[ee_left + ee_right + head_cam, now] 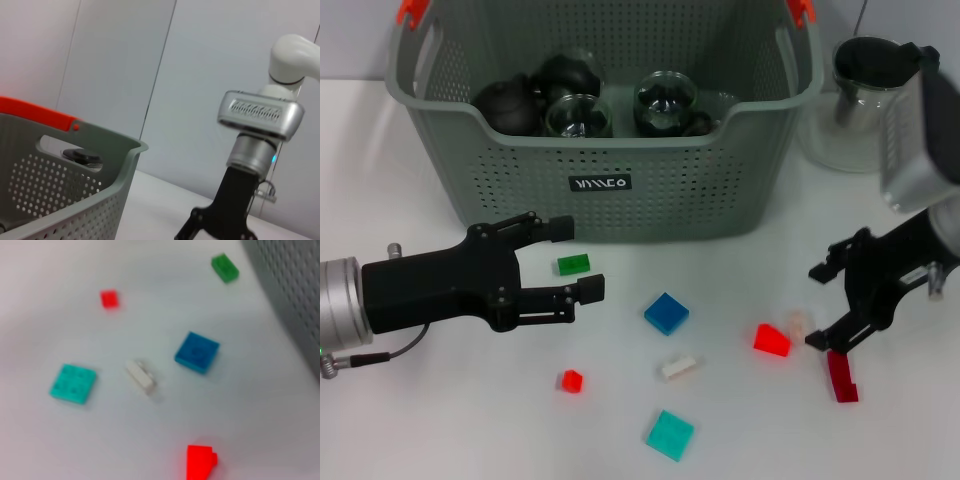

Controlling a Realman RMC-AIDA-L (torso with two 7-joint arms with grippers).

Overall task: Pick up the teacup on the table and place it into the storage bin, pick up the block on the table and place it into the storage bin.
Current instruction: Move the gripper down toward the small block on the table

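It isn't time to close my right gripper yet: my fingers are above the pale block in the head view, so I need to first lower my gripper about 3 cm to the block.
The grey-green storage bin (pixel 620 190) stands at the back centre, and its corner also shows in the left wrist view (pixel 75 200). It holds glass teacups (pixel 578 115) and dark teapots. No teacup shows on the table. Blocks lie in front of the bin: green (pixel 573 264), blue (pixel 666 313), red (pixel 772 340), white (pixel 679 367), small red (pixel 570 381), teal (pixel 669 435) and dark red (pixel 841 377). My left gripper (pixel 578 260) is open, and the green block shows between its fingertips. My right gripper (pixel 817 306) is open and empty, just right of the red block.
A glass teapot with a black lid (pixel 860 100) stands right of the bin. A pale block (pixel 797 323) lies beside the red one. The right wrist view shows the blue (pixel 197 352), white (pixel 141 377), teal (pixel 73 383) and green (pixel 225 267) blocks.
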